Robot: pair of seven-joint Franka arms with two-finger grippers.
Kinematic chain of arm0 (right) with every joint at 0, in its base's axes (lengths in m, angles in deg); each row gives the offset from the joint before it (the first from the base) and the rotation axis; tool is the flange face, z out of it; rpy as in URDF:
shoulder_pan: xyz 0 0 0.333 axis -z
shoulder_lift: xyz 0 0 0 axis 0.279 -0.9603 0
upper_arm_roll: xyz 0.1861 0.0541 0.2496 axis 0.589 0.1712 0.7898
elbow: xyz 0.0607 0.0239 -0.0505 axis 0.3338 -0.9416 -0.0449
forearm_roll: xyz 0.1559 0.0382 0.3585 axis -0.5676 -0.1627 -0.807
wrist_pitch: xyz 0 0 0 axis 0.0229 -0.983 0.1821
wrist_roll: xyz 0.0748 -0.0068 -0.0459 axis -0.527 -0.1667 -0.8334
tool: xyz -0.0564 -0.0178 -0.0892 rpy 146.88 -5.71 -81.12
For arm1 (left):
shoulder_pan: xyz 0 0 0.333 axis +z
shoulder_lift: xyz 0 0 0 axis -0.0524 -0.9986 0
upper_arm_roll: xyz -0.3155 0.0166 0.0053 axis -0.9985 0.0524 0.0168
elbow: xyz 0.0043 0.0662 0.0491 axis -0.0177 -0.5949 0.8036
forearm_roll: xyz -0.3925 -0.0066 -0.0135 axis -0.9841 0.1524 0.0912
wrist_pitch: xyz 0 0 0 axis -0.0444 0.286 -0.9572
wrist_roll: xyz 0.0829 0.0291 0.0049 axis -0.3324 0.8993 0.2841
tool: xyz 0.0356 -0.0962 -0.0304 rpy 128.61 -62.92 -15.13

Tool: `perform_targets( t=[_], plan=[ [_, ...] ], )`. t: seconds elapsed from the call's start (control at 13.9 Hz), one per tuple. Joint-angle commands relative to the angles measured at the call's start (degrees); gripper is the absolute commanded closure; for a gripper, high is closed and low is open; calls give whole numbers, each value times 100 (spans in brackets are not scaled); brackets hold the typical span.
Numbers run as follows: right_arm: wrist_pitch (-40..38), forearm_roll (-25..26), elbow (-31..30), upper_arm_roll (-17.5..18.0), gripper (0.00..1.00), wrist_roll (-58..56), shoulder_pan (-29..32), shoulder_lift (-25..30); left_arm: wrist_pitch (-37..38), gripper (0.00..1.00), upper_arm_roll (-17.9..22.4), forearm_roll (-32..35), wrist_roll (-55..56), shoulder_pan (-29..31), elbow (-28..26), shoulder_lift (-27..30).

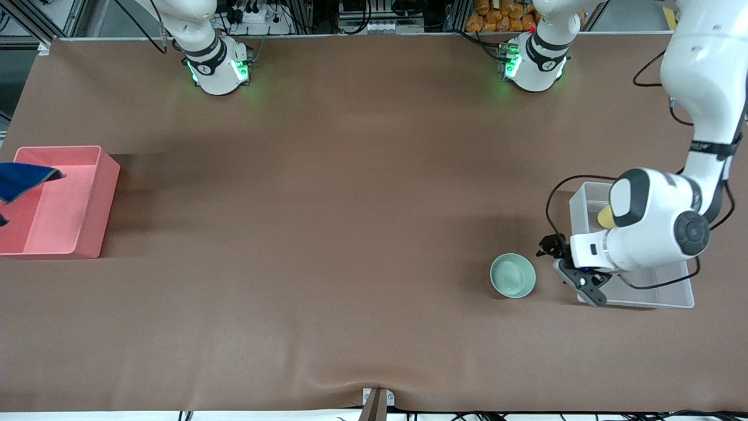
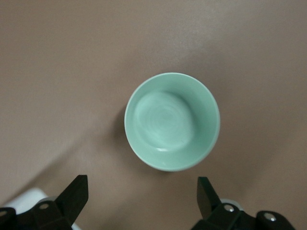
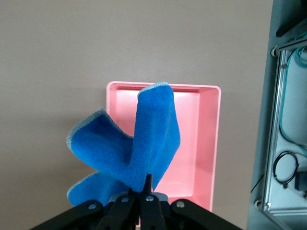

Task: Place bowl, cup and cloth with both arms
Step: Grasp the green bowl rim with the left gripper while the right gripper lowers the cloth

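Next, my left gripper picks up the pale green bowl by its rim (image 1: pixel 512 255) to place it in the clear bin (image 1: pixel 672 295).
The pale green bowl (image 1: pixel 512 275) stands upright on the brown table, beside a clear bin (image 1: pixel 672 295). My left gripper (image 1: pixel 564 266) is open and empty, low between the bowl and the bin. In the left wrist view the bowl (image 2: pixel 171 120) lies just ahead of the spread gripper (image 2: pixel 141 196). The yellow cup (image 1: pixel 606 217) is in the clear bin, mostly hidden by the left arm. My right gripper (image 3: pixel 146 184) is shut on the blue cloth (image 3: pixel 139 139), which hangs over the pink bin (image 3: pixel 211 143). The front view shows only a part of the cloth (image 1: pixel 23 178), not the right gripper.
The pink bin (image 1: pixel 87 199) stands at the right arm's end of the table, at the edge of the front view. A metal frame with cables (image 3: pixel 288 120) stands past the table's edge beside it. The arm bases (image 1: pixel 219 67) (image 1: pixel 534 64) are along the top.
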Motion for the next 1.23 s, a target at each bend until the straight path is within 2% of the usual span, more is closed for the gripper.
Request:
perform_targets(
  t=[0.0, 0.07, 0.22, 0.36, 0.51, 0.58, 0.72, 0.87, 0.94, 1.15],
  plan=[
    [279, -30, 98, 98, 100, -484, 328, -467, -516, 0, -8, 128, -382, -165, 357, -522],
    [314, -30, 90, 98, 100, -545, 415, -555, -535, 0, 18, 137, -417, -340, 436, -550],
    [437, -48, 90, 107, 100, -834, 600, -748, -562, 0, 211, 137, -461, -403, 551, -716],
    [429, -197, 90, 98, 100, -809, 661, -880, -666, 0, 220, 154, -488, -412, 578, -849],
    [420, -206, 63, 98, 100, -853, 881, -986, -711, 26, 229, 242, -523, -447, 578, -919],
    [411, -206, 72, 98, 100, -862, 908, -1047, -746, 29, 229, 251, -523, -447, 578, -928],
    [385, -206, 63, 98, 100, -879, 1031, -1074, -842, 47, 229, 251, -523, -465, 586, -1016],
    [393, -206, 19, 98, 100, -871, 1040, -1135, -887, 86, 229, 260, -558, -491, 578, -999],
    [385, -206, 19, 98, 100, -879, 1040, -1144, -887, 100, 229, 269, -628, -482, 578, -999],
    [123, -206, 10, 98, 100, -871, 1110, -1136, -887, 100, 229, 269, -813, -465, 578, -981]
  ],
)
